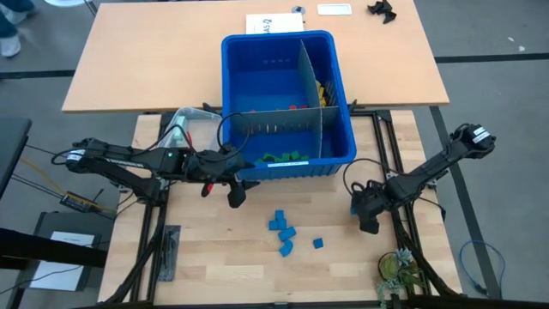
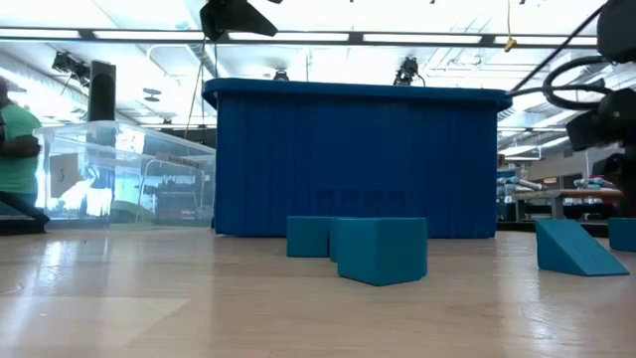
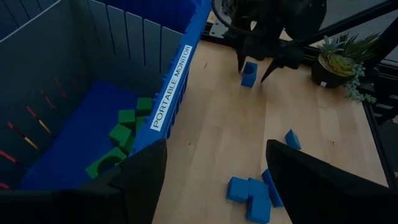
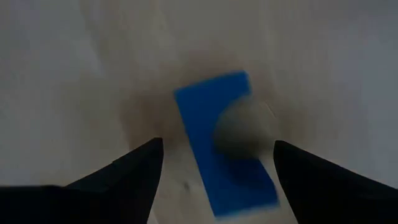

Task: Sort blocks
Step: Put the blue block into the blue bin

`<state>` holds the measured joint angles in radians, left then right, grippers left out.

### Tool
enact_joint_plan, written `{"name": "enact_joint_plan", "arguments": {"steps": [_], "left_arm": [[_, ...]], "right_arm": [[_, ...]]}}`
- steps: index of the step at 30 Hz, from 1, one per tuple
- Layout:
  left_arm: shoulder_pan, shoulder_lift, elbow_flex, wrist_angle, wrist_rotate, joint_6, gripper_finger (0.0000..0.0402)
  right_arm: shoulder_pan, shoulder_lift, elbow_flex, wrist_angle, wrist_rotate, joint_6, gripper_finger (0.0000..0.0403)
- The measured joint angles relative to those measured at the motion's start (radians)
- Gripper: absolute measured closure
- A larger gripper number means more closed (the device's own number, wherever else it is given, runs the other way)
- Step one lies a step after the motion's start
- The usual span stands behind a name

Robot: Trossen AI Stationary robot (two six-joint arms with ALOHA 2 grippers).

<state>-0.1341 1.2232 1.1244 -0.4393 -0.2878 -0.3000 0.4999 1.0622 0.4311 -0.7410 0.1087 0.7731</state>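
Observation:
My right gripper should close now; it would hold the blue block by its long sides, with both fingers near the table.
Several blue blocks [image 1: 283, 230] lie loose on the wooden table in front of the blue bin [image 1: 257, 60]. One more blue block [image 4: 224, 146], with a half-round notch in one side, lies flat on the table straight under my right gripper [image 4: 217, 143]. That gripper [image 3: 252, 73] points down, open, one finger on either side of the block and clear of it. My left gripper [image 1: 233, 196] hangs open and empty at the bin's near left corner, above the table. Green blocks [image 3: 121, 134] lie in the bin's near compartment.
Grey dividers split the bin; red blocks [image 1: 319, 93] lie in its far left part and yellow blocks in its far right part. A clear tub [image 1: 184, 124] stands left of the bin. A small potted plant [image 1: 396, 270] sits at the near right corner. Bare wood lies between the loose blocks and the near edge.

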Motion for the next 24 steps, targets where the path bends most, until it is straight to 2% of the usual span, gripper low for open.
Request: {"name": "enact_joint_plan", "arguments": {"steps": [6,14,16,19,21,24], "left_arm": [[0.0,0.0,0.0,0.0,0.0,0.0,0.0117],[0.0,0.0,0.0,0.0,-0.002,0.0,0.0117],[0.0,0.0,0.0,0.0,-0.002,0.0,0.0117],[0.0,0.0,0.0,0.0,-0.002,0.0,0.0117],[0.0,0.0,0.0,0.0,-0.002,0.0,0.0117],[0.0,0.0,0.0,0.0,-0.002,0.0,0.0117]], "right_arm": [[0.0,-0.004,-0.05,0.042,0.014,-0.014,0.0143],[0.0,-0.003,-0.056,0.068,-0.015,-0.009,0.0276],[-0.001,-0.002,-0.054,0.079,-0.036,-0.012,0.0294],[0.0,0.0,-0.033,0.071,-0.056,-0.014,0.0352],[0.0,0.002,-0.013,0.062,-0.057,-0.022,0.0369],[0.0,0.002,0.018,0.071,-0.055,-0.048,0.037]]}}
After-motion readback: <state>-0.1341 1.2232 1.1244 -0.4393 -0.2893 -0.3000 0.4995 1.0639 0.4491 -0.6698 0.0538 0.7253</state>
